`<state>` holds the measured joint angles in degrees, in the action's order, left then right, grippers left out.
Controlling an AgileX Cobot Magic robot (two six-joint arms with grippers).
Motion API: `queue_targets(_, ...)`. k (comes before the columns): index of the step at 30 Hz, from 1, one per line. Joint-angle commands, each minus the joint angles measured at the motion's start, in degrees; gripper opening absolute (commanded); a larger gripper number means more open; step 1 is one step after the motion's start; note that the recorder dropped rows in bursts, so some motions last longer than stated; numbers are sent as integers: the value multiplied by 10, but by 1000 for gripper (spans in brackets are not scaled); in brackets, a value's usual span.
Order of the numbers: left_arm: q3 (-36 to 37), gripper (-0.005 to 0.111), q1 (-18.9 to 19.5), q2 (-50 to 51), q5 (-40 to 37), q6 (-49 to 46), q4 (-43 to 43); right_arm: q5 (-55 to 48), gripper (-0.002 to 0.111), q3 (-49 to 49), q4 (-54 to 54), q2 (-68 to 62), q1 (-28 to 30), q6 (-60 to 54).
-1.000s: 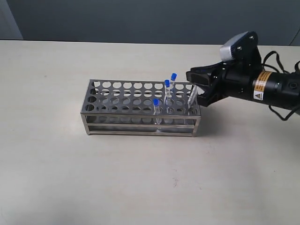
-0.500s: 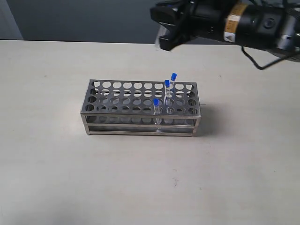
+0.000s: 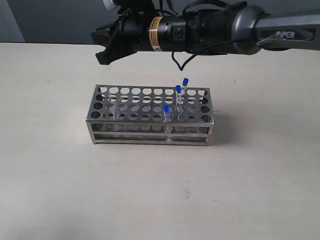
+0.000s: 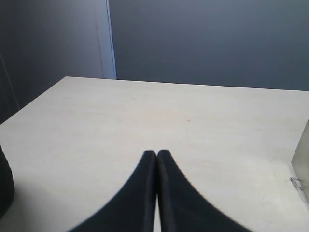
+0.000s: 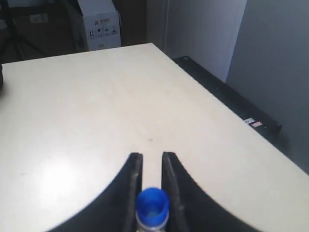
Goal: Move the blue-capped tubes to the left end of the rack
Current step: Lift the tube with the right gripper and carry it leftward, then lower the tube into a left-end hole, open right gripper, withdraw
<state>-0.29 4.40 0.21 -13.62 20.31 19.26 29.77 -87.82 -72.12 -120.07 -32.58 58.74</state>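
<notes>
My right gripper needs to lower the blue-capped tube into the rack's corner hole [image 3: 103, 90] before it opens, because the tube is still above that hole.
The steel rack [image 3: 150, 118] stands mid-table. Three blue-capped tubes stand upright in its right half: one at the back [image 3: 185, 82], one just in front of it [image 3: 178, 89] and one in the front row [image 3: 166, 109]. My right gripper [image 3: 101, 48] has reached across and hangs above and behind the rack's left end. The wrist view shows this right gripper [image 5: 150, 157] shut on the fourth blue-capped tube [image 5: 152, 205], gripped just below its cap. My left gripper [image 4: 157, 153] is shut on nothing above bare table and is out of the exterior view.
The right arm [image 3: 240, 30] stretches along the back of the table above the rack. A white box [image 5: 99, 24] stands beyond the table's far edge. A strip of metal [image 4: 301, 166] shows at the edge of the left wrist view.
My right gripper pulled a tube up out of the rack's right end, rose, and swung left across the back of the table to above the rack's left end.
</notes>
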Motion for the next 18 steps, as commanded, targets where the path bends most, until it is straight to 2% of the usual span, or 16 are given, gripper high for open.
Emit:
queue_targets(1, 2, 0, -5, -2, -1, 1, -1, 0, 0, -25, -31, -27, -8, 32)
queue_targets(13, 2, 0, -5, -2, -1, 1, -1, -6, 0, -32, -110, -42, -18, 92)
queue_targets(18, 2, 0, -5, -2, -1, 1, -1, 5, 0, -32, -109, -56, -19, 93)
